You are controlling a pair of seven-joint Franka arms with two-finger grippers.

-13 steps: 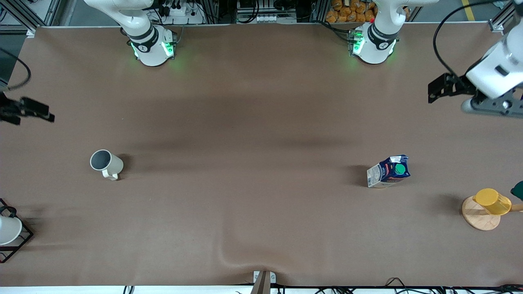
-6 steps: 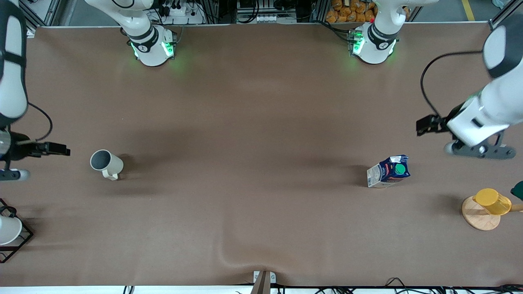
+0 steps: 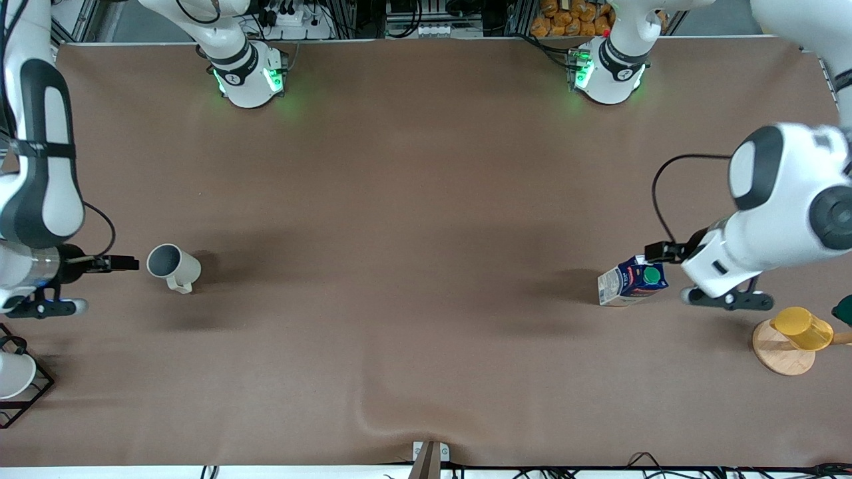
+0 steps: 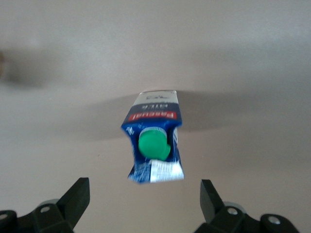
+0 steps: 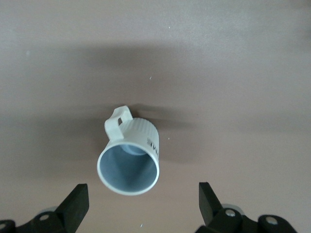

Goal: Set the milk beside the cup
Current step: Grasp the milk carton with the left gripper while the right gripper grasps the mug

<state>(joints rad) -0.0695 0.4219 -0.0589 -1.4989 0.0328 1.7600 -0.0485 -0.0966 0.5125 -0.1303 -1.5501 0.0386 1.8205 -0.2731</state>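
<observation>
My left gripper grabs the milk by its capped top end [image 3: 648, 273] next, to place the milk beside the cup [image 3: 172, 266].
The milk [image 3: 632, 279], a dark blue and white carton with a green cap, stands upright toward the left arm's end of the table. It also shows in the left wrist view [image 4: 154, 145]. My left gripper [image 3: 729, 299] hangs over the table just beside the milk, open and empty [image 4: 145, 199]. The cup [image 3: 172, 266], an off-white mug with a grey inside, stands upright toward the right arm's end. It also shows in the right wrist view [image 5: 130, 158]. My right gripper [image 3: 40, 307] hangs over the table beside the cup, open and empty [image 5: 143, 201].
A yellow cup [image 3: 802, 329] sits on a round wooden disc [image 3: 775, 356] nearer to the front camera than the milk. A white vessel in a black wire frame [image 3: 13, 376] stands at the right arm's end. The table cover has a wrinkle [image 3: 379, 419] near the front edge.
Both arms have swung in and come lower. The left gripper has moved close beside the milk, the right gripper close beside the cup. Milk and cup have not moved.
</observation>
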